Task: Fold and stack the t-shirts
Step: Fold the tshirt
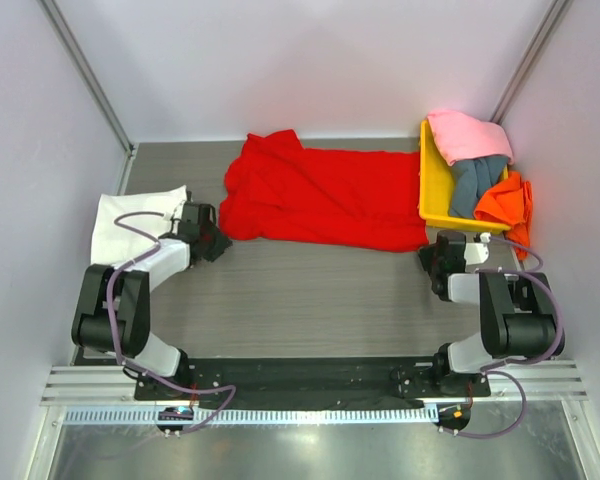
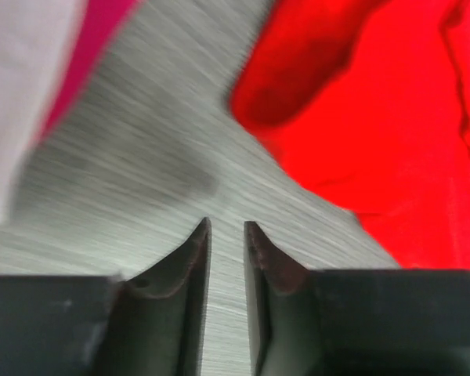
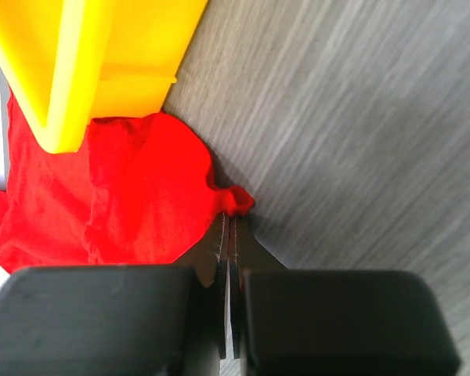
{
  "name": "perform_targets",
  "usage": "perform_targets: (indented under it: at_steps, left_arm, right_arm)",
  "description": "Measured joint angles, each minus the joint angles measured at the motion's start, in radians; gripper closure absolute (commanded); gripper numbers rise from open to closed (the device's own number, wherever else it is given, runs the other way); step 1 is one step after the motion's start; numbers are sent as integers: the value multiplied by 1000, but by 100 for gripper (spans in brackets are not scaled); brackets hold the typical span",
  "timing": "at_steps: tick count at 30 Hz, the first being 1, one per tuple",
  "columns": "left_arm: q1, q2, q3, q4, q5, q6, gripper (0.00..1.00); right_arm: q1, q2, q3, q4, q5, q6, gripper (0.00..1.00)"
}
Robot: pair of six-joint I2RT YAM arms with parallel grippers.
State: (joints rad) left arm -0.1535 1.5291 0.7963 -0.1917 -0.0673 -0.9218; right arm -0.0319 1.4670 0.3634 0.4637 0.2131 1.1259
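Observation:
Next, my left gripper takes the red t-shirt's near corner (image 1: 226, 232) beside the cream-white t-shirt (image 1: 130, 228), opposite my right gripper, to stretch the red t-shirt flat for folding.
The bright red t-shirt (image 1: 325, 195) lies spread and rumpled across the back of the table. A cream-white t-shirt (image 1: 130, 220) lies folded at the left. My left gripper (image 1: 212, 240) is low over bare table by the red shirt's near left corner. In the left wrist view this gripper (image 2: 225, 227) is open by a narrow gap with only table between its fingers, and the red cloth (image 2: 392, 141) lies ahead to the right. My right gripper (image 3: 230, 219) is shut, with a bunched corner of the red shirt (image 3: 117, 204) pinched at its tips.
A yellow tray (image 1: 432, 185) stands at the back right, holding a pink shirt (image 1: 465, 135) and a grey-blue one (image 1: 475, 180). An orange shirt (image 1: 505, 200) hangs over its right side. The tray's corner (image 3: 102, 55) is close ahead of my right gripper. Walls enclose the table.

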Motion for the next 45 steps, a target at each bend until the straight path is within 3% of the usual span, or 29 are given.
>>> perform_targets:
  at_steps: [2,11,17,20,21,24,31,41,45]
  left_arm:
    - [-21,-2,-23,60,-1,-47,59]
    - [-27,67,-102,341,-19,-199,60]
    - [-27,127,-126,490,-48,-259,61]
    - [-27,130,-132,512,-83,-270,69]
    - [-27,131,-133,513,-98,-270,81]
    - [-27,131,-133,509,-133,-271,100]
    - [-27,99,-133,432,-198,-227,100]
    - [-27,-159,-140,201,-222,-162,99]
    - [-27,-175,-148,154,-220,-152,100]
  right_arm:
    - [0,6,8,-1,-4,-6,99]
    - [0,-171,-84,-81,-7,-29,99]
    - [0,-196,-89,-99,-17,-32,99]
    - [0,-196,-89,-99,-21,-32,99]
    - [0,-196,-89,-100,-23,-32,99]
    - [0,-196,-89,-103,-26,-32,99]
    - [0,-213,-66,-213,-32,-50,99]
    - [4,-426,-6,-518,-33,-129,99]
    - [4,-438,-9,-585,-42,-137,99]
